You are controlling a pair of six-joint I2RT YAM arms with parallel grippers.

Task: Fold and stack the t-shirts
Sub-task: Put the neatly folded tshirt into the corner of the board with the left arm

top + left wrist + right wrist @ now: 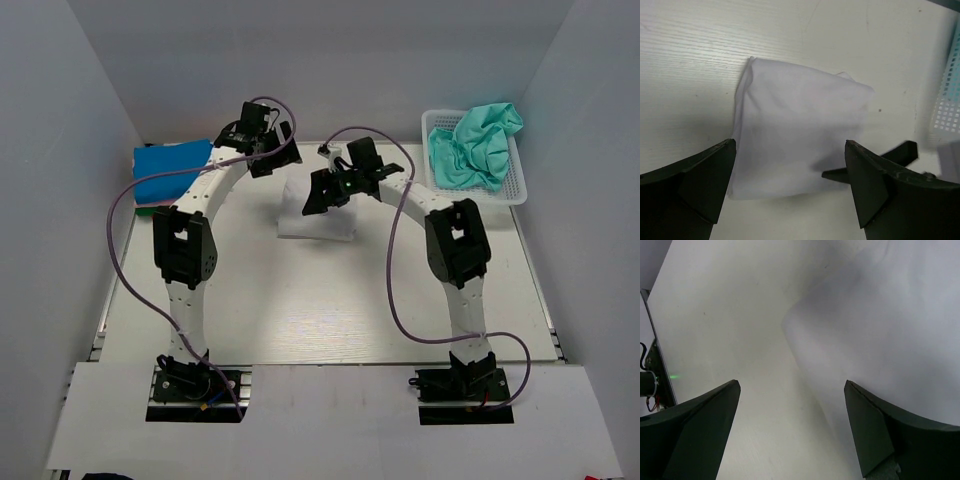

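My left gripper grabs the side edge of the folded white t-shirt [320,225] facing the blue t-shirt next, to drag and stack the white one flat.
A folded white t-shirt [320,225] [800,120] [890,330] lies flat at the middle of the table. My left gripper [272,160] [790,145] hovers open just beyond the shirt's far left corner, with nothing between its fingers. Over the shirt's far edge my right gripper [322,195] [791,383] is open too and holds nothing; one of its fingers [880,160] shows dark in the left wrist view. A crumpled teal-green t-shirt [478,145] fills the basket. At the far left lies a folded blue t-shirt [170,165] with a green edge showing under it.
The white mesh basket [520,190] [950,100] stands at the back right corner. Grey walls close in the table on the left, right and back. Purple cables loop from both arms over the table.
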